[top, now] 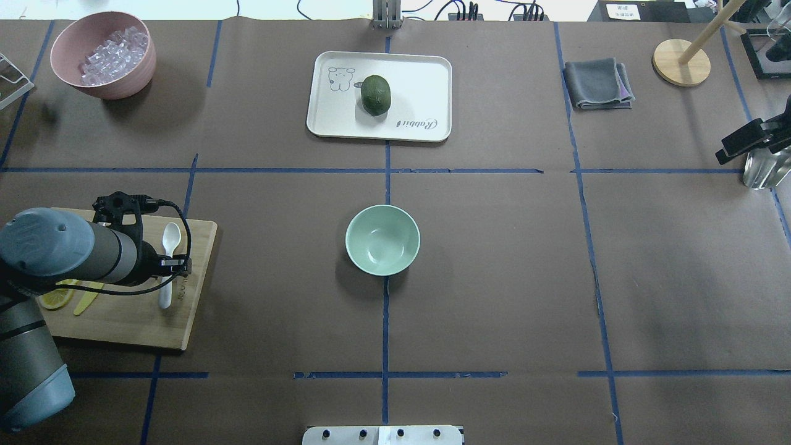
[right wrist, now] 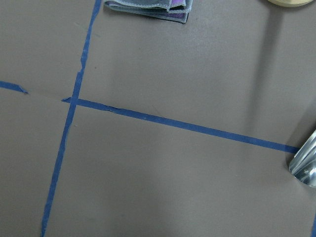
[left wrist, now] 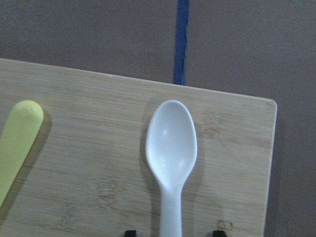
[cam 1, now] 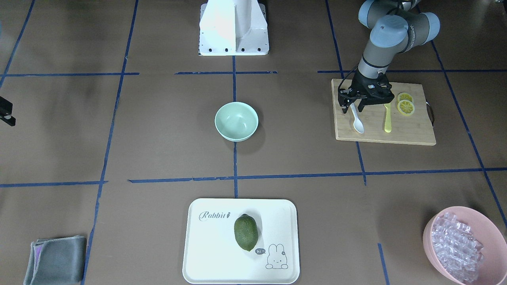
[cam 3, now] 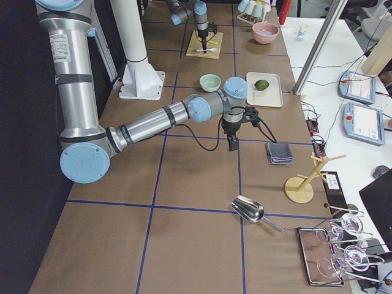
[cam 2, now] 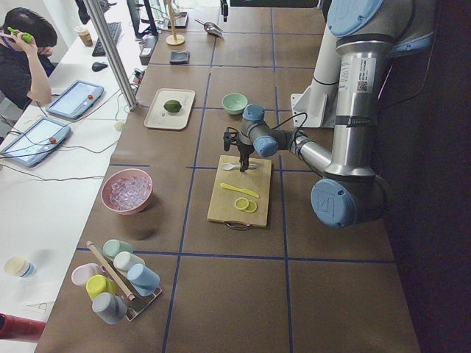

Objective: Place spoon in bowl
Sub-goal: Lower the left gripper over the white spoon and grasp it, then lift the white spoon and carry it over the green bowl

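I will put the white spoon in the mint-green bowl [cam 1: 236, 120], so next my left gripper will grab the spoon by its handle [cam 1: 353, 110].
The white spoon [cam 1: 357, 122] lies flat on the wooden cutting board [cam 1: 396, 136], scoop pointing away from the robot. My left gripper [cam 1: 353, 107] is open just above it. In the left wrist view the spoon [left wrist: 171, 148] fills the middle, and its handle runs down between my two fingertips [left wrist: 219, 229], which are apart from it. The mint-green bowl [cam 1: 236, 120] stands empty at the table's middle [top: 382, 240], well away from the board. My right gripper [top: 738, 145] hangs over bare table at the far right edge; its jaws do not show clearly.
A yellow plastic knife [cam 1: 387, 118] and lemon slices [cam 1: 406, 106] lie on the board beside the spoon. A white tray [cam 1: 214, 245] holds a green fruit [cam 1: 245, 232]. A pink bowl of clear cubes [cam 1: 467, 245], a grey cloth [cam 1: 55, 259] and a metal scoop [cam 3: 248, 211] stand further off.
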